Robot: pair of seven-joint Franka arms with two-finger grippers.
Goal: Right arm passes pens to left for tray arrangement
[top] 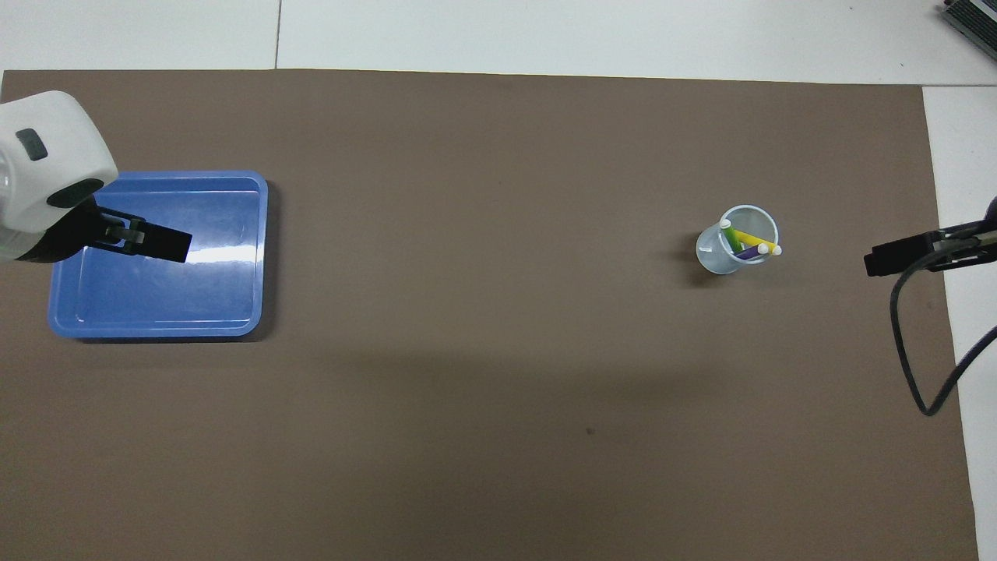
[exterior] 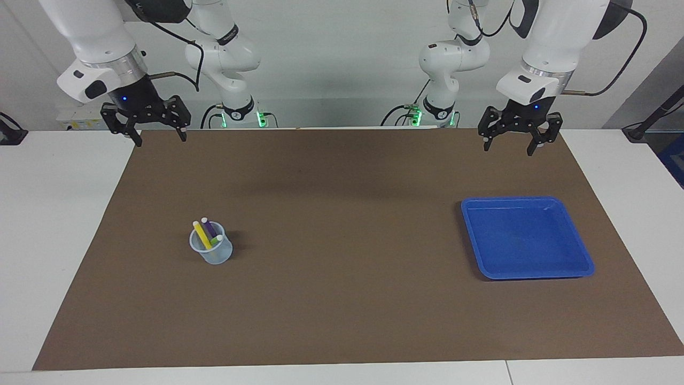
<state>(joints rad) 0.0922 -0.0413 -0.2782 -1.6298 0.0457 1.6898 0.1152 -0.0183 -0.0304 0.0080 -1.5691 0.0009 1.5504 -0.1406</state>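
I should grab the purple pen by its upper end (top: 760, 249) with my right gripper next, as the cup's side closes around the pen's lower part.
Three pens stand together in a small translucent cup (exterior: 211, 249) on the brown mat toward the right arm's end: a yellow pen (exterior: 202, 234), a purple pen (exterior: 209, 228) and a green pen (exterior: 216, 240). They also show in the overhead view: the cup (top: 715, 255), yellow pen (top: 754, 240), green pen (top: 730, 234) and purple pen (top: 751, 252). The blue tray (exterior: 526, 240) lies empty toward the left arm's end (top: 210, 296). My right gripper (exterior: 160, 138) hangs open and empty, raised over the mat's edge by the robots. My left gripper (exterior: 508, 148) hangs open and empty, raised likewise.
The brown mat (exterior: 342, 267) covers most of the white table (exterior: 48, 214). In the overhead view the raised left gripper (top: 165, 243) overlaps the tray and the right gripper (top: 888, 261) shows at the mat's edge with its cable (top: 907, 366).
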